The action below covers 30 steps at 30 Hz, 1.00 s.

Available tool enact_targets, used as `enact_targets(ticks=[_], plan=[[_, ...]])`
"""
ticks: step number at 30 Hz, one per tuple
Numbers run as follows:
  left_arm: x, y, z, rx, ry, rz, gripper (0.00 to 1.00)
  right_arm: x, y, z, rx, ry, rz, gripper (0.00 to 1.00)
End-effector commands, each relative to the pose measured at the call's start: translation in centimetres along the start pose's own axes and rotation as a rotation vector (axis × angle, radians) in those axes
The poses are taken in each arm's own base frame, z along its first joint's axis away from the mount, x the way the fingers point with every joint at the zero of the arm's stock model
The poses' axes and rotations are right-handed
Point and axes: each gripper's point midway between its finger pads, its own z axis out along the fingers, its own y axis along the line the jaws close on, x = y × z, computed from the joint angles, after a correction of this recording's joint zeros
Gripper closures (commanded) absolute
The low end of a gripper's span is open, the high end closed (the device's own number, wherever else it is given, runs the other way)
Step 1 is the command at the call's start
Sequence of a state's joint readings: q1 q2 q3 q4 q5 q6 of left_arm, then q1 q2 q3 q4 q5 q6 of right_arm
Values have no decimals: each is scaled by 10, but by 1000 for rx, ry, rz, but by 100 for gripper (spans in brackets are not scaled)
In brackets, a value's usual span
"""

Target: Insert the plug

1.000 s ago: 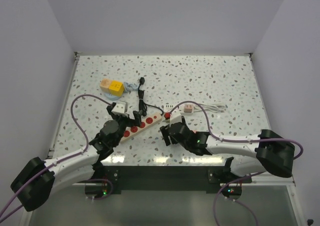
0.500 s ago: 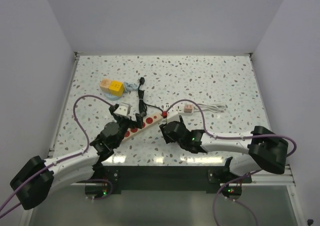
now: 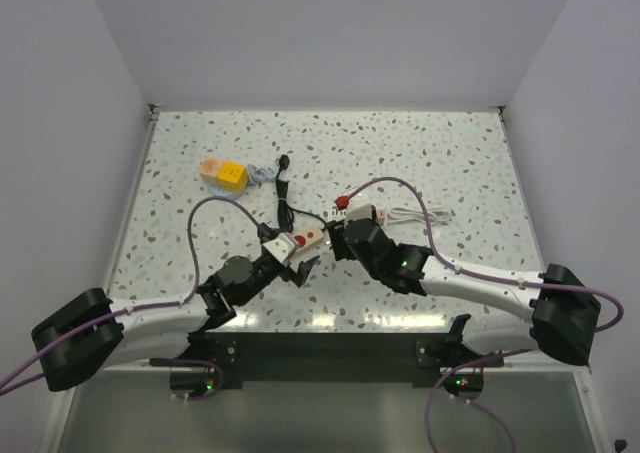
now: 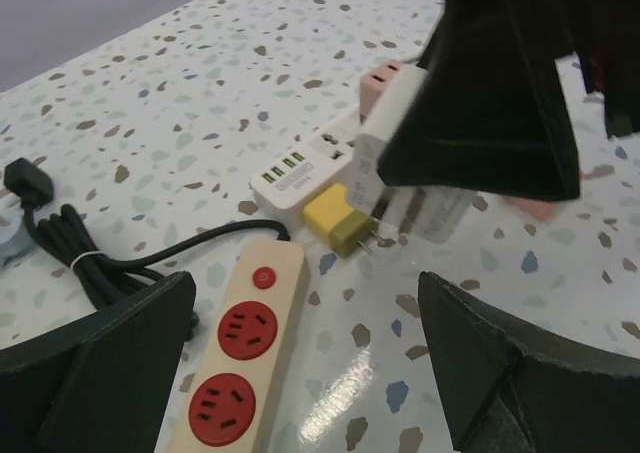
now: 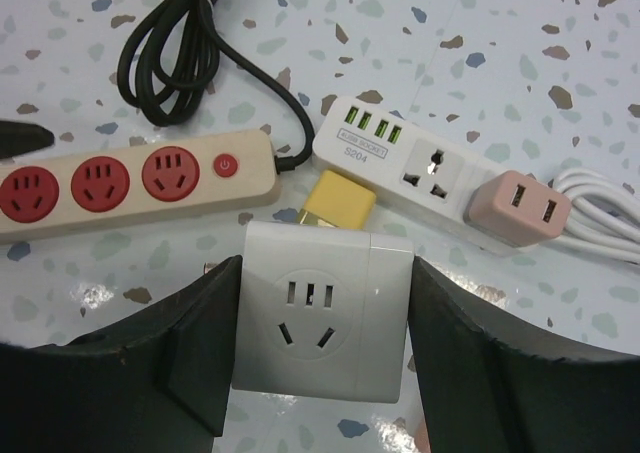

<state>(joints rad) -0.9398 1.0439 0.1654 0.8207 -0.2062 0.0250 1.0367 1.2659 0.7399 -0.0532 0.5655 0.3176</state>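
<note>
I should next grab the white adapter plug by its opposite sides with my left gripper, so its pins and socket side stay free for regrasping to insert it.
My right gripper (image 5: pixel 323 345) is shut on a white adapter plug (image 5: pixel 325 313), its socket face towards the camera. In the left wrist view the adapter (image 4: pixel 385 148) hangs prongs down well above the table, past the switch end of the beige power strip (image 4: pixel 245 363). The strip has red sockets (image 5: pixel 130 178) and lies across the middle of the table (image 3: pixel 306 241). My left gripper (image 4: pixel 310 313) is open and empty, well above the strip's switch end. In the top view the left gripper (image 3: pixel 292 258) and the right gripper (image 3: pixel 336 236) are close together over the strip.
A yellow plug (image 5: pixel 338 201) lies behind the adapter. A white multi-socket hub (image 5: pixel 410 158), a pink adapter (image 5: pixel 515 205) and a white cable (image 5: pixel 600 208) lie to the right. The strip's coiled black cable (image 5: pixel 180 53) is behind it. Yellow and orange blocks (image 3: pixel 224 174) sit at the back left.
My left gripper has moved right along the strip to its switch end. My right gripper has moved away from the bases, towards the same end.
</note>
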Motion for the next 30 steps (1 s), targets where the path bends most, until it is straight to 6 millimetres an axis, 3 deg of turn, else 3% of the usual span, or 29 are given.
enact_targets(ticks=[1, 8, 17, 22, 25, 27, 30], plan=[[-31, -24, 7, 117, -124, 82, 1, -44, -1, -9, -22, -108, 51, 100], [-42, -50, 16, 248, -152, 126, 0, -51, 13, -20, -135, -119, 55, 100], [-52, -59, 40, 264, -176, 161, 0, -47, 30, -31, -255, -95, 53, 100], [-46, -65, 53, 280, -146, 190, 0, -48, 32, -35, -278, -94, 50, 100], [-41, -69, 58, 299, -132, 202, 7, -46, 35, -35, -297, -86, 41, 100], [-37, -72, 60, 311, -119, 208, 20, -48, 36, -36, -299, -87, 39, 100], [-36, -75, 61, 330, -126, 210, 48, -49, 34, -36, -301, -84, 40, 100]])
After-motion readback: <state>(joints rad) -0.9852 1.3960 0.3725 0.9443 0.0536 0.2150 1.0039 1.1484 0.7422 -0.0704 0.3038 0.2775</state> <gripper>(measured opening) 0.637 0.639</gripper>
